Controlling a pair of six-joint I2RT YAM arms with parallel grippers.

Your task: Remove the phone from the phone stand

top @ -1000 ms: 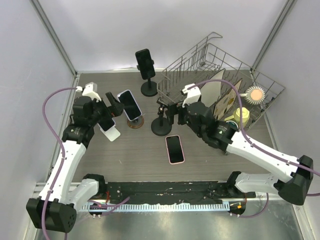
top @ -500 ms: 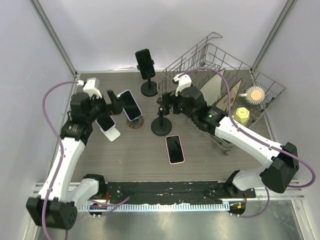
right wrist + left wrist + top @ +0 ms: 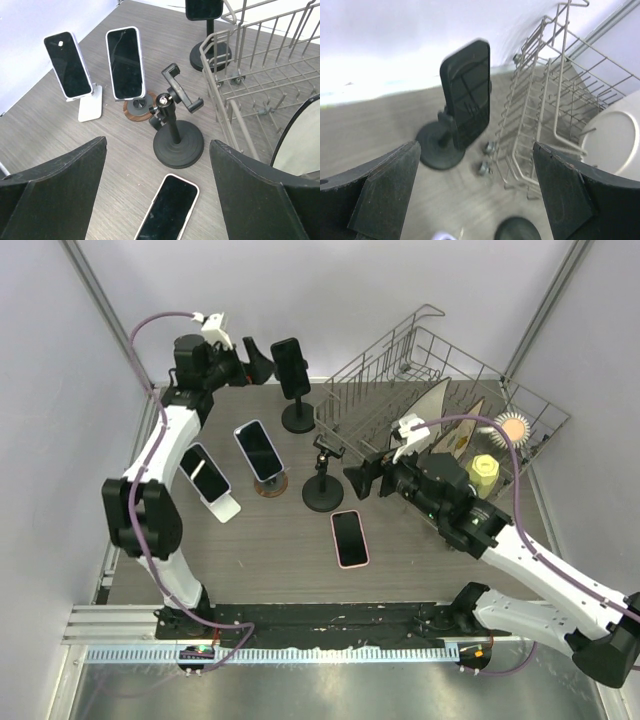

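Note:
My left gripper reaches the black phone and grips its near side edge (image 3: 280, 372) (image 3: 448, 97) next, leaving the stand's round base free to rest on the tabletop.
A black phone (image 3: 290, 362) stands clamped upright on a black round-base stand (image 3: 298, 420) at the back of the table. My left gripper (image 3: 260, 360) is open and empty, just left of this phone and apart from it. In the left wrist view the phone (image 3: 466, 92) sits ahead between the open fingers (image 3: 385, 185). My right gripper (image 3: 357, 481) is open and empty beside an empty black clamp stand (image 3: 322, 488). A pink-cased phone (image 3: 350, 537) lies flat on the table in front of that stand, also in the right wrist view (image 3: 167, 210).
A phone on a round wooden stand (image 3: 258, 452) and a phone on a white stand (image 3: 206, 476) stand at the left. A wire dish rack (image 3: 430, 370) with plates and a yellow cup fills the back right, close to the black stand.
My left arm swung from the white-stand phone to the back, beside the black phone. My right gripper pulled back to the right of the empty clamp stand.

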